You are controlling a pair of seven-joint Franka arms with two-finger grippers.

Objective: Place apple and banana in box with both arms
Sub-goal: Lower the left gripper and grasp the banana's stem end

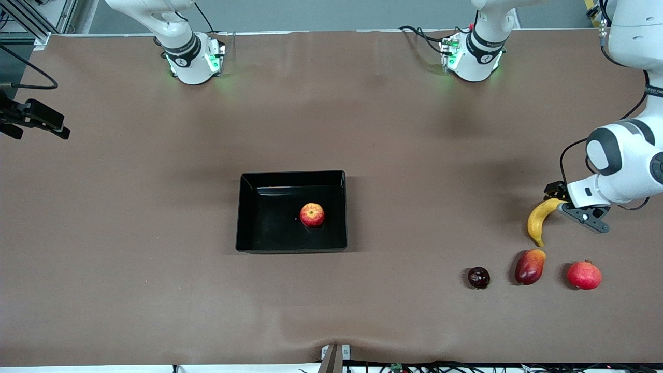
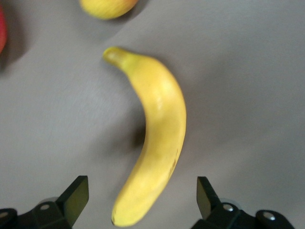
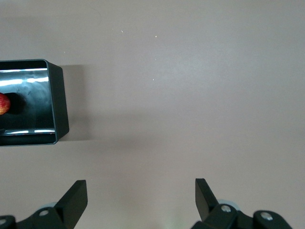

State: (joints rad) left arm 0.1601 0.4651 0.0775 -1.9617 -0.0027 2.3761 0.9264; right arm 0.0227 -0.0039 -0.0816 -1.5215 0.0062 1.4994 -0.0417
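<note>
My left gripper's fingers are above the banana and would miss it if they closed now. My left gripper should go lower first and then close on the banana.
The apple (image 1: 312, 215) lies in the black box (image 1: 259, 228) at the table's middle. The banana (image 1: 538, 220) lies on the table toward the left arm's end. My left gripper (image 1: 567, 204) is open and low over the banana's end that is farther from the front camera. In the left wrist view the banana (image 2: 157, 138) runs between the left gripper's (image 2: 141, 198) fingers, apart from both. My right gripper (image 1: 41, 129) is open and empty, waiting over bare table at the right arm's end. The right wrist view shows the right gripper (image 3: 140, 195), the box (image 3: 59, 105) and the apple (image 3: 3, 104).
Three other fruits lie in a row nearer the front camera than the banana: a dark maroon fruit (image 1: 478, 277), a red-and-yellow mango-like fruit (image 1: 530, 266) and a pomegranate (image 1: 584, 275). The mango-like fruit's yellow end (image 2: 108, 5) shows in the left wrist view.
</note>
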